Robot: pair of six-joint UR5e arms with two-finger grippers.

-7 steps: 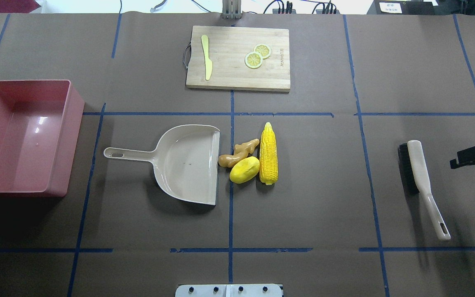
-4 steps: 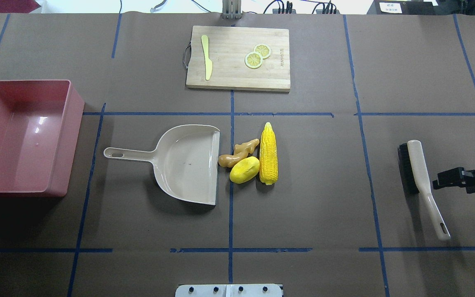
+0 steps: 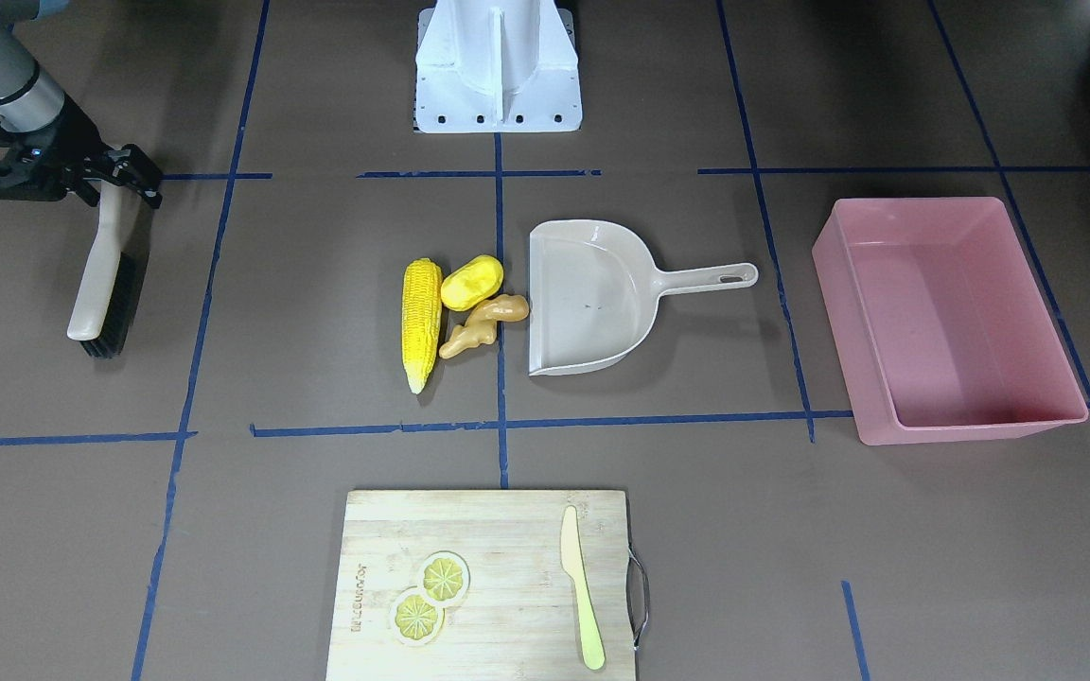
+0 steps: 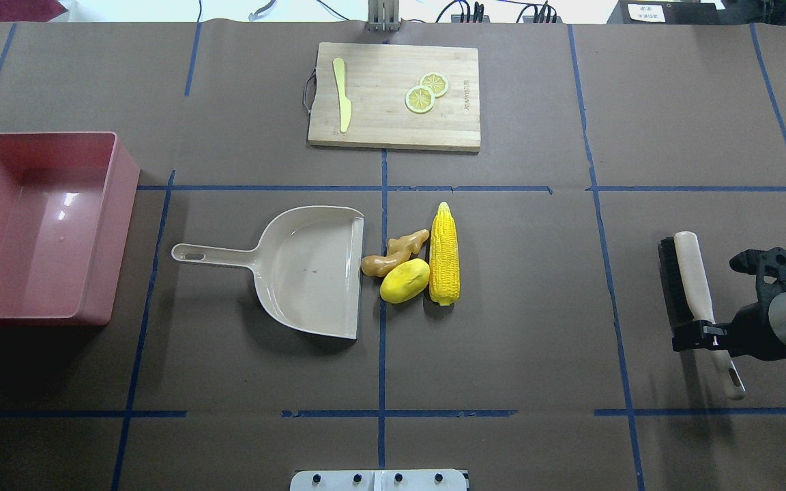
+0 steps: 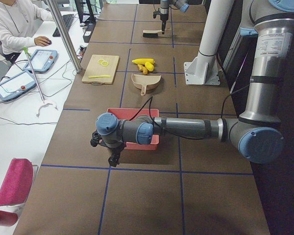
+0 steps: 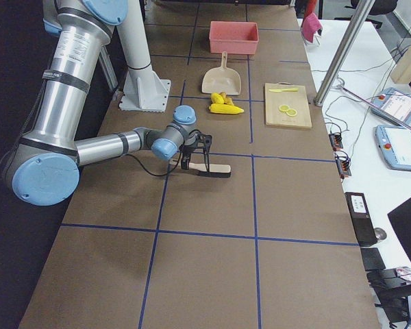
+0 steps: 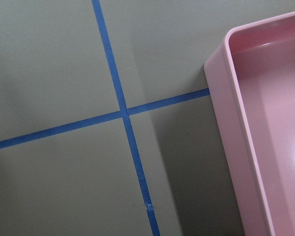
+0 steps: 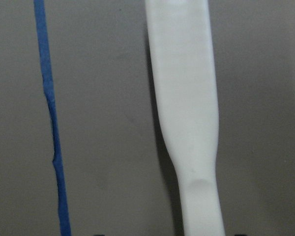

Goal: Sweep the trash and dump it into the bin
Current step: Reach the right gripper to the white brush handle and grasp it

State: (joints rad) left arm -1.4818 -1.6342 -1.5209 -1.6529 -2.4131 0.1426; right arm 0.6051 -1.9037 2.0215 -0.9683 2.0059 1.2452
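Note:
My right gripper grabs the brush by its white handle [image 3: 119,210] next, to sweep the trash into the dustpan [image 3: 587,301].
The trash lies in the middle of the table: a corn cob [image 4: 444,254], a yellow potato-like lump [image 4: 404,280] and a tan ginger root [image 4: 396,252], just right of the open mouth of the beige dustpan [image 4: 311,269]. The pink bin [image 4: 122,225] stands at the far left and also shows in the left wrist view [image 7: 231,137]. My right gripper [image 4: 710,336] is open, its fingers on either side of the white handle of the brush [image 4: 693,279], which lies flat. My left gripper [image 5: 110,154] hangs near the bin's outer end; it is open.
A wooden cutting board [image 4: 393,126] with a pale knife [image 4: 342,102] and two lemon slices [image 4: 426,92] lies at the far middle. The robot's base plate [image 4: 379,481] is at the near edge. Blue tape lines cross the brown table cover.
My right gripper has moved in from the right edge, toward the near side, and now sits over the brush handle. The trash, dustpan, brush and bin have not moved.

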